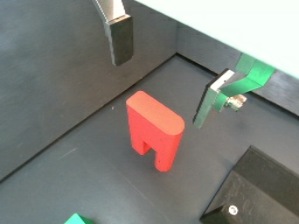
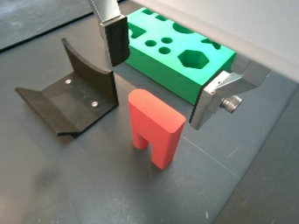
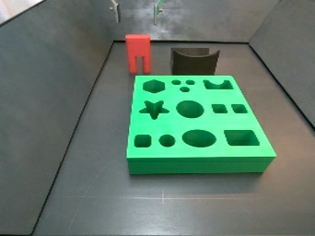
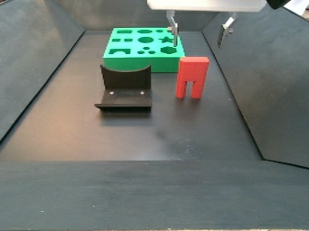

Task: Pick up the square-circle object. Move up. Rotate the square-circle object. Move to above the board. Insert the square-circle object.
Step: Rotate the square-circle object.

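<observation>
My gripper is going to grab the square-circle object next by its solid top [image 3: 138, 45] [image 1: 155, 119], so the object's legs stay free to go into the board's holes.
The square-circle object [image 1: 152, 131] [image 2: 155, 127] is a small red block that stands upright on its two legs, slot down, on the dark floor [image 3: 138, 53] [image 4: 192, 77]. My gripper [image 1: 167, 74] [image 2: 163, 74] hangs open above it, one finger on either side, with nothing between the pads. In both side views the fingertips show, at the upper edge [image 3: 135, 8] [image 4: 201, 29], well above the red block. The board [image 2: 176, 52] [image 3: 197, 124] [image 4: 145, 45] is a large flat green block with many shaped holes, and it lies beside the red block.
The fixture [image 2: 70, 92] [image 3: 192, 61] [image 4: 125, 86] [image 1: 257, 188] is a dark L-shaped bracket. It stands close beside the red block, near the board. Dark walls [image 3: 74, 55] enclose the floor on all sides.
</observation>
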{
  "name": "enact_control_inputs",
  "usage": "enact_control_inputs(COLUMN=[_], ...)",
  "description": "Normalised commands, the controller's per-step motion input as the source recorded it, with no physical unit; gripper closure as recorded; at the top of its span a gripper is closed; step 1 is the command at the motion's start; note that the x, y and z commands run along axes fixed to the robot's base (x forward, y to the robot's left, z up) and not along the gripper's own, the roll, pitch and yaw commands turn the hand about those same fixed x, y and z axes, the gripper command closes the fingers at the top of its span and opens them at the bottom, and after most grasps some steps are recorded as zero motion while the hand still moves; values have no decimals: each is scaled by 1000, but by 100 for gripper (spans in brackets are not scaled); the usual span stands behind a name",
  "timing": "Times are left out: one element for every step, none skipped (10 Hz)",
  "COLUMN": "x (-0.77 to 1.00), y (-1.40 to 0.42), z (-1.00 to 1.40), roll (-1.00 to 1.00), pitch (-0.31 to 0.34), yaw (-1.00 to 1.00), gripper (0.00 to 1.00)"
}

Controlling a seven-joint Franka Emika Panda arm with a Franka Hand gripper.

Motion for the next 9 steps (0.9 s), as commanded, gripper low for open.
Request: enact_control_inputs(x=[0,9,26,30,32,32,33,36,39], y=[0,0,-2,-7,-9,-10,-9,-9,-9], z=[-1000,-1000,-1000,-1000,-903,-749,-600,-410,-274], roll=[-4,-4,-6,-16,-25,-35,-45,-57,-64], pitch=[41,29,-3,-17,-26,-31,-34,-32,-30], yaw=[118,77,60,50,47,45,45,46,43], gripper=[0,0,0,0,0,0,0,0,0])
